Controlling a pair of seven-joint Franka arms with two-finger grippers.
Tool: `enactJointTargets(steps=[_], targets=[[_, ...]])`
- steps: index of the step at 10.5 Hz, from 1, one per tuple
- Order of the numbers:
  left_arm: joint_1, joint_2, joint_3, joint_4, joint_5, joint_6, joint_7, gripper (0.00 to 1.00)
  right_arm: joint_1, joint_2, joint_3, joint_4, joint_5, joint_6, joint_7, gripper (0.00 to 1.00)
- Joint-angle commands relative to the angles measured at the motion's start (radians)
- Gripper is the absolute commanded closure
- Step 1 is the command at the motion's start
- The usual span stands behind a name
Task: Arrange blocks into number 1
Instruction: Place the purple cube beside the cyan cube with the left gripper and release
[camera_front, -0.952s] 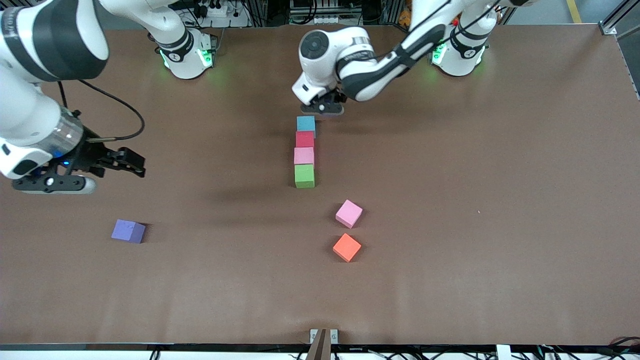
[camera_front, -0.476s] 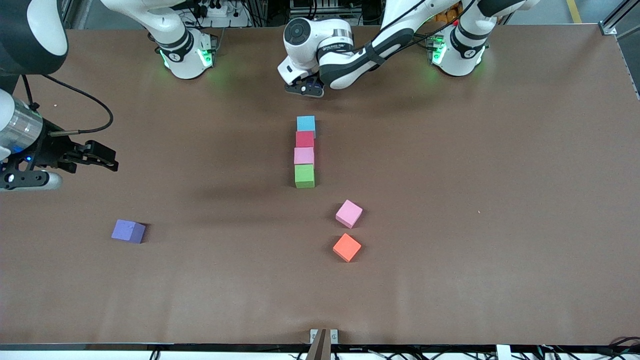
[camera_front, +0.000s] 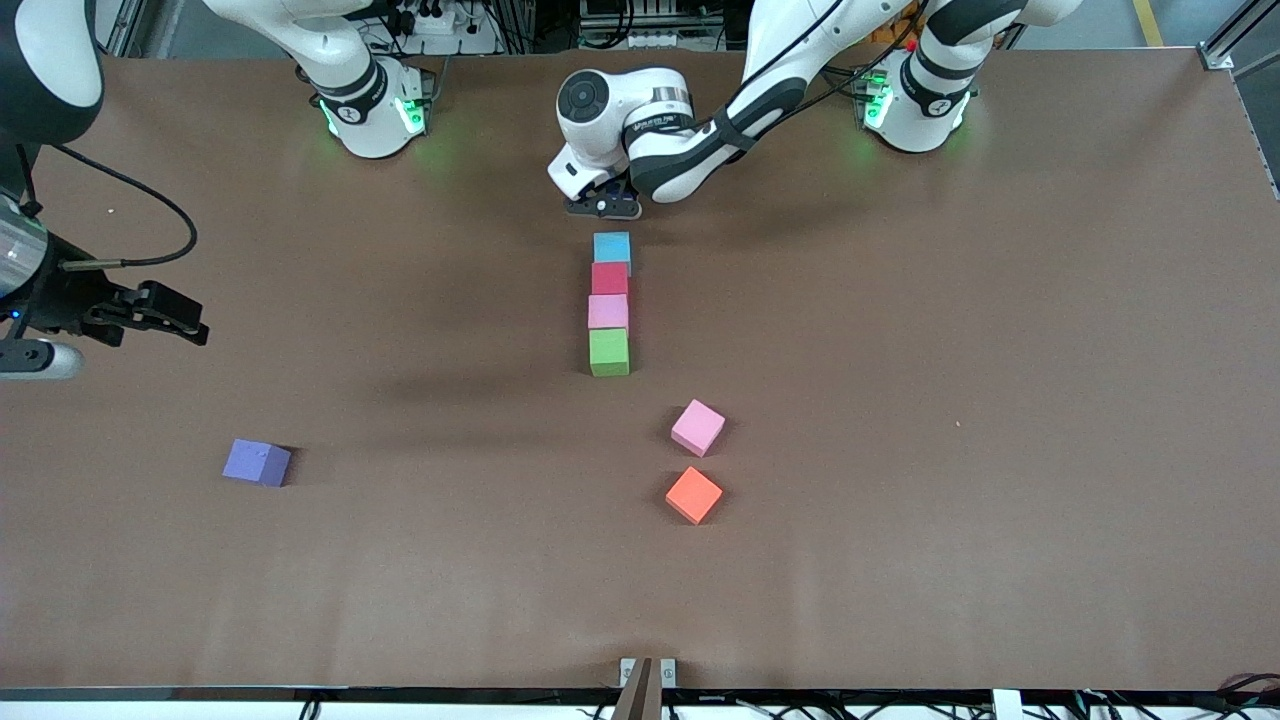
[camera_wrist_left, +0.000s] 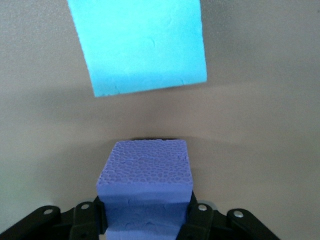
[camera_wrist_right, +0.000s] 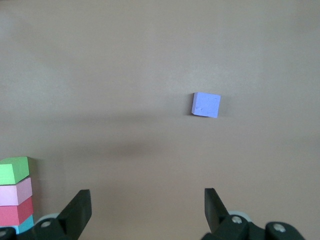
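Observation:
I should keep holding the purple block (camera_wrist_left: 145, 165) with my left gripper and move it about 6 cm toward the light blue block (camera_wrist_left: 142, 47) and about 1 cm down before I let go. The purple block is short of the light blue one, and there is tabletop between them.
Four blocks form a straight touching column mid-table: light blue (camera_front: 612, 247), red (camera_front: 610, 278), pink (camera_front: 608, 311), green (camera_front: 609, 351). My left gripper (camera_front: 600, 206) hangs low over the table just off the column's light blue end. It is shut on a purple block (camera_wrist_left: 145, 170), which the hand hides in the front view; a gap separates it from the light blue block (camera_wrist_left: 140, 45). Loose blocks lie nearer the camera: pink (camera_front: 698, 427), orange (camera_front: 694, 495), purple (camera_front: 257, 462). My right gripper (camera_front: 170, 322) is open and empty above the right arm's end, with the loose purple block (camera_wrist_right: 206, 104) below it.
Both arm bases (camera_front: 370, 110) stand along the table's edge farthest from the camera. The brown table (camera_front: 950, 450) shows bare toward the left arm's end. A small bracket (camera_front: 647, 672) sits at the edge nearest the camera.
My left gripper shifted slightly toward the right arm's end, pulled off from the column, then came partly back. My right gripper drew back toward the right arm's end of the table.

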Motion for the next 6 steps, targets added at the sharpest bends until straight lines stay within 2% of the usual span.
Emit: enactJointTargets(steps=[1,6], targets=[[-0.015,-0.002,0.02,0.022,-0.012,0.001,-0.015,1.0,-0.033,-0.015,0.051,0.004,-0.036,-0.016,0.003,0.0],[-0.016,0.0,0.053,0.056,-0.001,0.001,0.032,1.0,-0.027,-0.017,0.049,0.004,-0.037,-0.016,0.003,0.0]])
